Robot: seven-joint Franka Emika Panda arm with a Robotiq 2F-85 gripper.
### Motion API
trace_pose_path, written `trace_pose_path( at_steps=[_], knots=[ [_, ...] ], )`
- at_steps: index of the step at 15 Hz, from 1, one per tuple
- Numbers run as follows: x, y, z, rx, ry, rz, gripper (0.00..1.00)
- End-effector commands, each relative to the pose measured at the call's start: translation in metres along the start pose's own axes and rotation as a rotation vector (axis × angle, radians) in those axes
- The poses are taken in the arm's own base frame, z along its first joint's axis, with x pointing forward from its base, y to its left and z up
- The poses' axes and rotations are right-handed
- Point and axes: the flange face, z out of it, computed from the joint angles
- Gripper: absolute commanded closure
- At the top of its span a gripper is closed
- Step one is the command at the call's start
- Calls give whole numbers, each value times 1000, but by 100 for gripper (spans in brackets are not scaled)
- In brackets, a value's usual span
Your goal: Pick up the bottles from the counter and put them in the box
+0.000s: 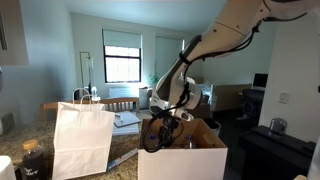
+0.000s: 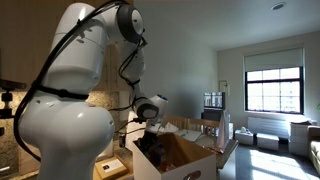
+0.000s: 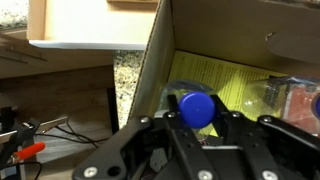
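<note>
My fingers are down inside the box, below its rim, and the bottle is down at the yellow sheet [image 3: 228, 80]. My gripper will open now, because the bottle would stand there if I let go now.
My gripper [image 3: 197, 118] is shut on a clear bottle with a blue cap [image 3: 196, 108]. In the wrist view it is down inside the tan cardboard box [image 3: 158, 55], at a yellow sheet [image 3: 228, 80] on the box floor. Another clear bottle with a reddish label [image 3: 288, 95] lies in the box at the right. In both exterior views the gripper [image 1: 160, 125] [image 2: 150, 122] is at the open top of the box [image 1: 182, 163] [image 2: 188, 160]. The speckled counter [image 3: 125, 70] shows beside the box wall.
A white paper bag with handles [image 1: 82, 140] stands on the counter [image 1: 10, 158] close beside the box. A dark jar [image 1: 34, 160] stands to the left of the bag. Cables and a red-handled tool [image 3: 28, 150] lie below the counter edge. A pale wooden tray [image 3: 90, 25] sits behind.
</note>
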Motion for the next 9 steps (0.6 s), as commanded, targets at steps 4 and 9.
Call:
trace_pose_path(
  at_steps=[4,9],
  knots=[
    [0,-1,-4,18,-17,10,26],
    [-2,1,-9,23,-16,5,0]
  ],
)
